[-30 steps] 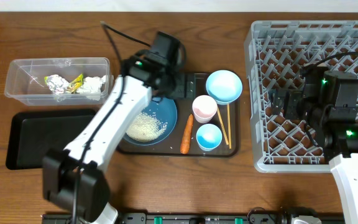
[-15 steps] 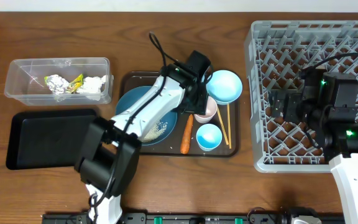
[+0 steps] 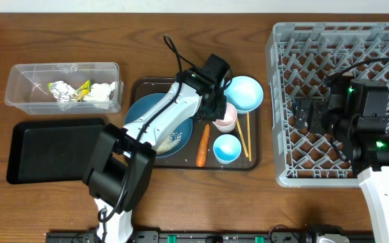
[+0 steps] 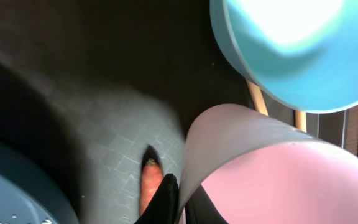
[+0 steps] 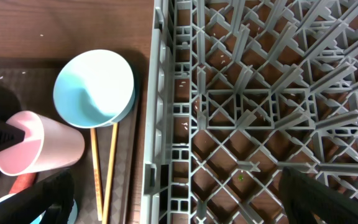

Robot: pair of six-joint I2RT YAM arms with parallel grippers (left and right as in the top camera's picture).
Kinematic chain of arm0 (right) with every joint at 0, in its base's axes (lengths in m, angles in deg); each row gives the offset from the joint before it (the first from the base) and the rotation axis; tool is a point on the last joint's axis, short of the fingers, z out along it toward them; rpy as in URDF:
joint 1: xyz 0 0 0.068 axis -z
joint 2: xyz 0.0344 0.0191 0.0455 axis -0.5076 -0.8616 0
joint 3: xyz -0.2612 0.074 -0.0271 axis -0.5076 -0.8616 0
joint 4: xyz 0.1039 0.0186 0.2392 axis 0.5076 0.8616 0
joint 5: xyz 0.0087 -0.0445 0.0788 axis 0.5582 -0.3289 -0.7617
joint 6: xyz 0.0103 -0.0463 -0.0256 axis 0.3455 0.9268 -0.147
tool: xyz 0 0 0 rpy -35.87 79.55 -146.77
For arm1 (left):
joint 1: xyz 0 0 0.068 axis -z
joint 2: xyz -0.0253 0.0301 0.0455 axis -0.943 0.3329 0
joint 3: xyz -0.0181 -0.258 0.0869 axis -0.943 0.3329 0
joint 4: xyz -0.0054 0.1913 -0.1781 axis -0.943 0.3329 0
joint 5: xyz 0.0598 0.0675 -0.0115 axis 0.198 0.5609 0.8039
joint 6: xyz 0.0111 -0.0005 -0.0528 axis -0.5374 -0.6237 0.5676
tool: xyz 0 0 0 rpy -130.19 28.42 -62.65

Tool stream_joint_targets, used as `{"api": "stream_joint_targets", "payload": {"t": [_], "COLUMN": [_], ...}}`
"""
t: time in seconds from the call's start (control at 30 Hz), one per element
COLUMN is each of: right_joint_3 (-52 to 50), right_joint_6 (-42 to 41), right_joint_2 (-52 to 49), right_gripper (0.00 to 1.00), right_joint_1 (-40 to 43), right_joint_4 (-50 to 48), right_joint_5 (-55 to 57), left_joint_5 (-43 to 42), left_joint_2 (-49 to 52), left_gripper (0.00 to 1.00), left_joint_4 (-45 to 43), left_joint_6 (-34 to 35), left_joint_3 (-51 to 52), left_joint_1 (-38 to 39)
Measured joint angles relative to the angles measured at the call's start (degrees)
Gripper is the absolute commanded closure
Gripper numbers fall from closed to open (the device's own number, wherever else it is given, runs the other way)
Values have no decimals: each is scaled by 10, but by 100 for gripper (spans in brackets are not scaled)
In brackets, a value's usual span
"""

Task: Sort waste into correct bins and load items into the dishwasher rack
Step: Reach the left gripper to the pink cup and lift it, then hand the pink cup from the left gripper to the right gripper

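I will load the rack [image 3: 356, 40], so my right gripper will next grab the pink cup across its outer side [image 3: 226, 125] and leave the cup's rim to my left gripper.
My left gripper [image 3: 216, 108] is shut on the rim of the pink cup [image 3: 225, 119], one finger inside and one outside the wall [image 4: 180, 200]. The cup [image 4: 278, 174] stands on the brown tray beside the orange carrot [image 4: 148, 183] and the large light-blue bowl [image 3: 244, 93]. Rice [image 3: 169, 140] lies in the dark-blue bowl [image 3: 147, 115]. The small light-blue bowl [image 3: 227, 148] and the chopsticks [image 3: 246, 135] sit to the right. My right gripper [image 5: 179, 205] hangs open over the left edge of the grey rack [image 3: 356, 40], holding nothing.
The clear tub [image 3: 26, 75] at the back left holds a foil ball [image 3: 61, 91], a yellow-green wrapper [image 3: 81, 90] and white paper [image 3: 101, 93]. A black tray [image 3: 46, 150] lies in front of it. The brown serving tray [image 3: 140, 88] carries the dishes.
My left arm swung right from the dark-blue bowl to the pink cup and its jaws closed on the cup's rim. The right arm stayed put.
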Motion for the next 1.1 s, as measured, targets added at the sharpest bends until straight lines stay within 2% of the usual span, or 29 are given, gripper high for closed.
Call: {"api": "stream_joint_targets", "payload": {"t": [0.27, 0.4, 0.53, 0.63, 0.83, 1.0, 1.1], "right_joint_3": [0, 0, 0, 0, 0, 0, 0], "right_joint_6": [0, 0, 0, 18, 131, 213, 239], "right_joint_2": [0, 0, 0, 0, -22, -77, -109], "right_gripper": [1, 1, 1, 1, 1, 1, 1], "right_joint_1": [0, 0, 0, 0, 0, -9, -35], "right_joint_4": [0, 1, -12, -43, -115, -160, -195], "right_joint_5": [0, 0, -3, -36, -250, -431, -495], "left_joint_5": [0, -7, -56, -154, -397, -495, -529], "left_joint_2": [-3, -35, -100, -146, -155, -152, -152], "left_gripper": [94, 94, 94, 94, 94, 94, 94], "left_joint_4": [44, 59, 54, 27, -7, -7, -7], "left_joint_6": [0, 0, 0, 0, 19, 46, 52], "left_joint_3": [0, 0, -1, -6, -12, -12, -12], "left_joint_1": [-13, -48, -108, -167, -247, -257, -253]}}
